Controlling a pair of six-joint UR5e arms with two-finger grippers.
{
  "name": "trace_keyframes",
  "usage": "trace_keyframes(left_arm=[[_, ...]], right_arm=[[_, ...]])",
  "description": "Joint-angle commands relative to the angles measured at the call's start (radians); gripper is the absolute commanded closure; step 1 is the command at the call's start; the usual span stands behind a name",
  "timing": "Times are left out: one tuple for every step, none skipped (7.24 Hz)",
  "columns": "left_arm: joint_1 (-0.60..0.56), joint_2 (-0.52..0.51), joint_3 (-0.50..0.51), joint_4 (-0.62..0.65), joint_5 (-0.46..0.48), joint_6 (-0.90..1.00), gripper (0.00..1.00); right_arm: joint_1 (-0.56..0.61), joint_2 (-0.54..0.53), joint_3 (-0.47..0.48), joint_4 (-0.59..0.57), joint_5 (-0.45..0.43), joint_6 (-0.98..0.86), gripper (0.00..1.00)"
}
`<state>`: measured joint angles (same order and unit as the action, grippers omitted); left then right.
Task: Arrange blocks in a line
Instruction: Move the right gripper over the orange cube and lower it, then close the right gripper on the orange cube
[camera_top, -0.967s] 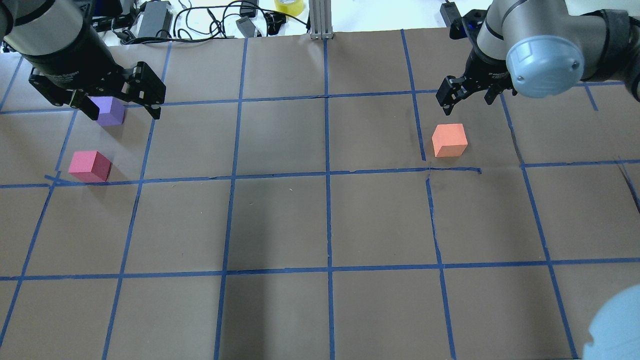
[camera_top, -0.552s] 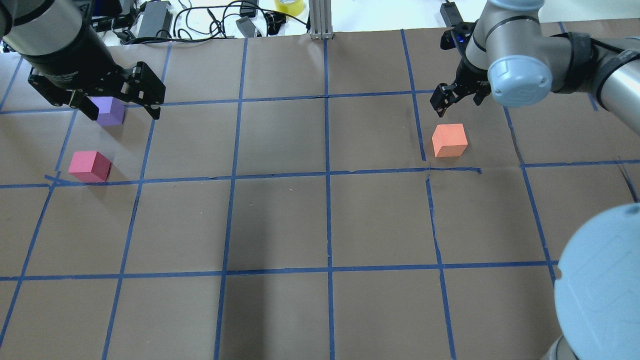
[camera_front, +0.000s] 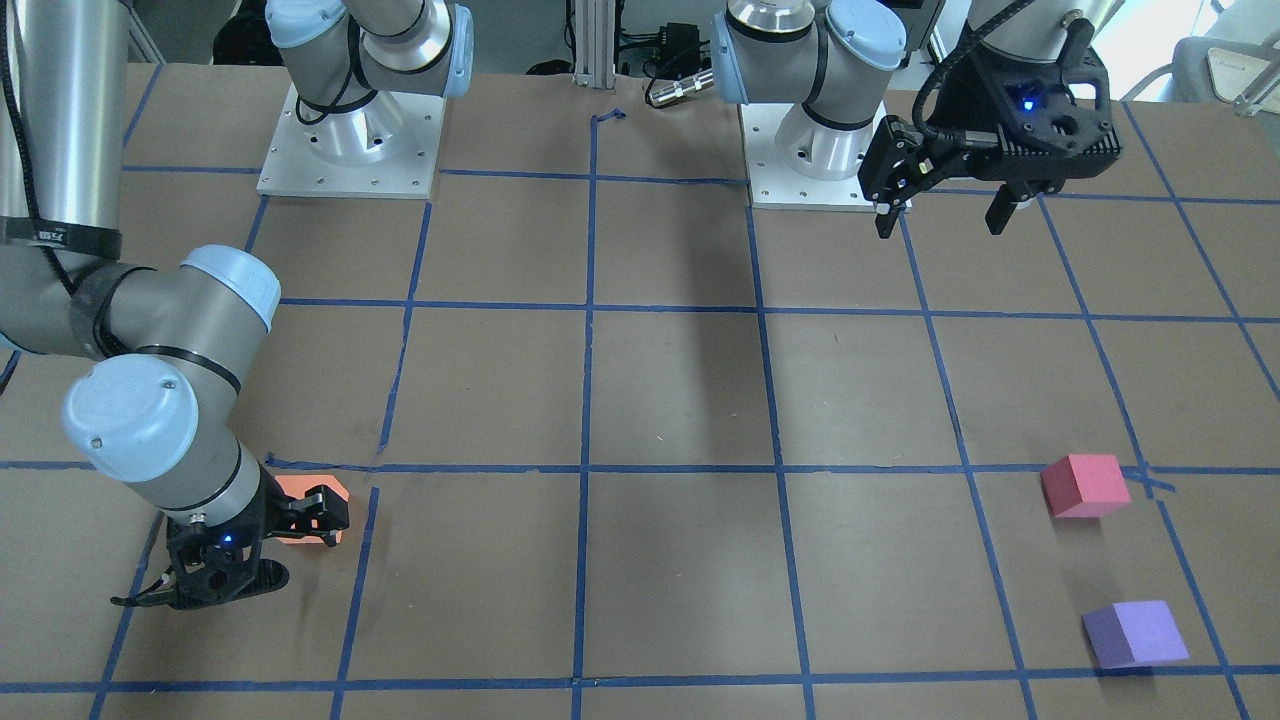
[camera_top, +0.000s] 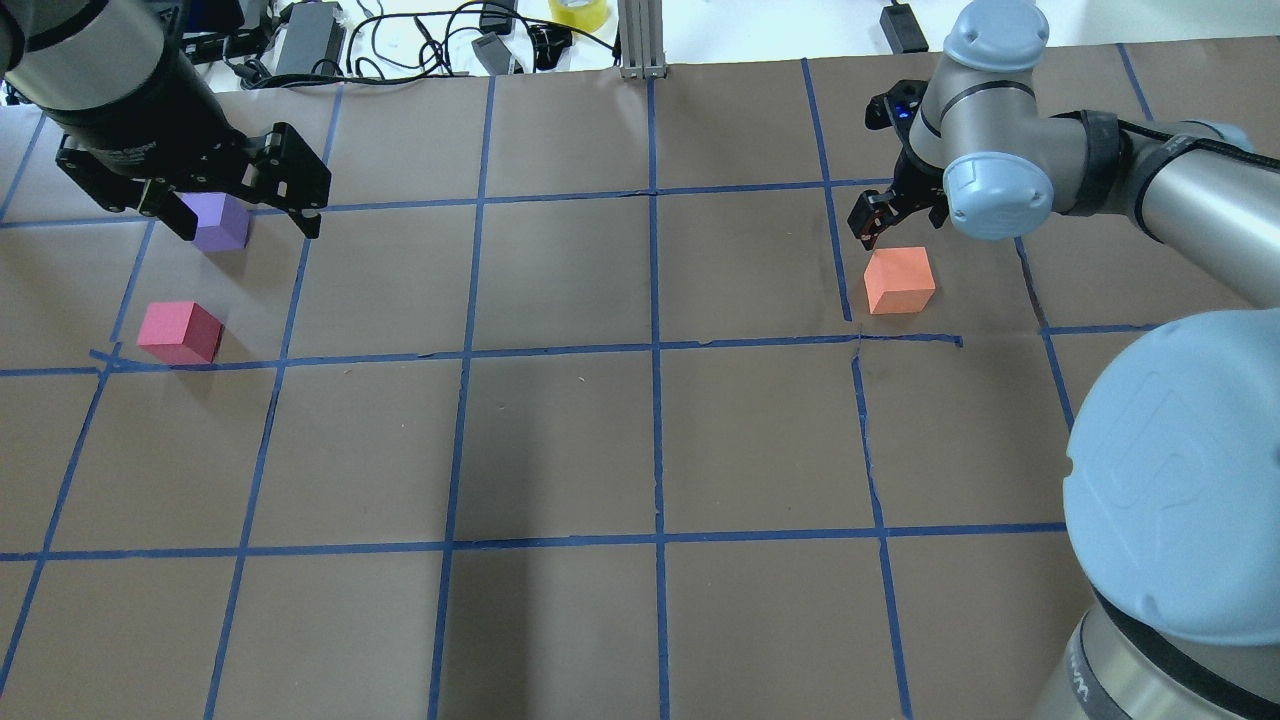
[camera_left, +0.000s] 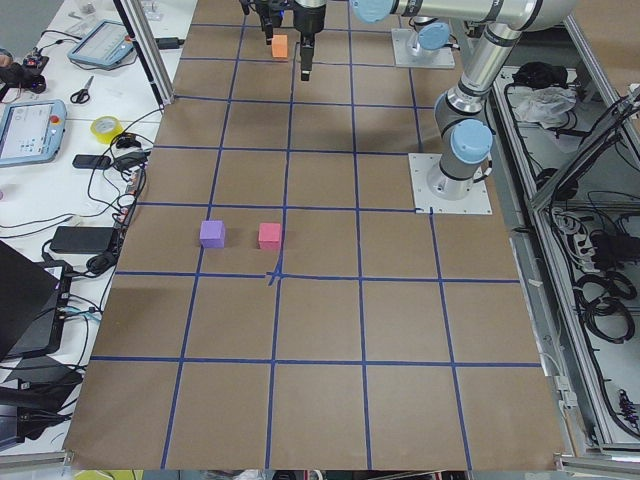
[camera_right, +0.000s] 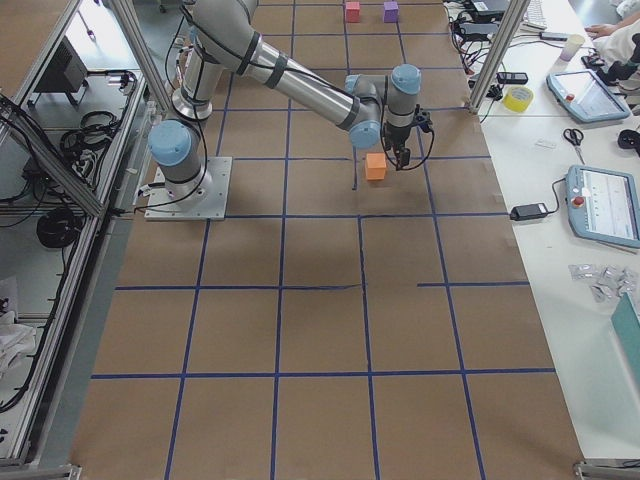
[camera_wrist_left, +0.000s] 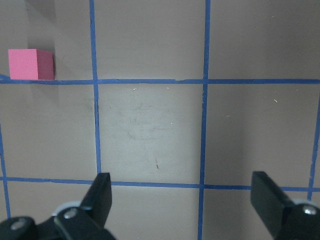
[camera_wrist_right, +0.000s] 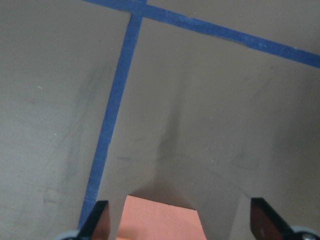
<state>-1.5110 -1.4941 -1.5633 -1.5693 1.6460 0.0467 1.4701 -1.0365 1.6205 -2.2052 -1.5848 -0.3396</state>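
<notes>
Next, my right gripper grabs the orange block (camera_top: 898, 280) by its opposite sides. Then it sets the block down farther to my left, still well apart from the other blocks.
The orange block (camera_top: 898, 280) sits right of centre at the far side of the table; it also shows in the front view (camera_front: 300, 488) and the right wrist view (camera_wrist_right: 161, 220). My right gripper (camera_top: 897, 222) is open and low, just past the orange block. In the right wrist view the block lies between its fingers (camera_wrist_right: 98, 221). The purple block (camera_top: 222, 222) and the pinkish-red block (camera_top: 178, 332) sit apart at the far left. My left gripper (camera_top: 248, 226) is open and empty, high above the table (camera_front: 940, 225). The pinkish-red block shows in its wrist view (camera_wrist_left: 30, 64).
Cables, power bricks and a yellow tape roll (camera_top: 578, 10) lie past the table's far edge, beside an aluminium post (camera_top: 640, 40). My right arm's elbow (camera_top: 1180, 480) fills the lower right of the overhead view. Two arm bases (camera_front: 345, 150) stand at the robot's side.
My right arm has swung in and lowered, bringing its open gripper closer to the orange block. The left gripper and all three blocks have not moved.
</notes>
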Motion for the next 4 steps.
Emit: trace_keyframes(left_arm=[[0.0,0.0,0.0,0.0,0.0,0.001,0.0],[0.0,0.0,-0.001,0.0,0.0,0.001,0.0],[0.0,0.0,-0.001,0.0,0.0,0.001,0.0],[0.0,0.0,0.0,0.0,0.0,0.001,0.0]], right_arm=[[-0.001,0.007,0.013,0.016,0.0,0.082,0.0],[-0.001,0.007,0.024,0.021,-0.006,0.091,0.0],[-0.002,0.006,0.028,0.044,-0.004,0.094,0.0],[-0.005,0.006,0.03,0.065,0.0,0.126,0.08]])
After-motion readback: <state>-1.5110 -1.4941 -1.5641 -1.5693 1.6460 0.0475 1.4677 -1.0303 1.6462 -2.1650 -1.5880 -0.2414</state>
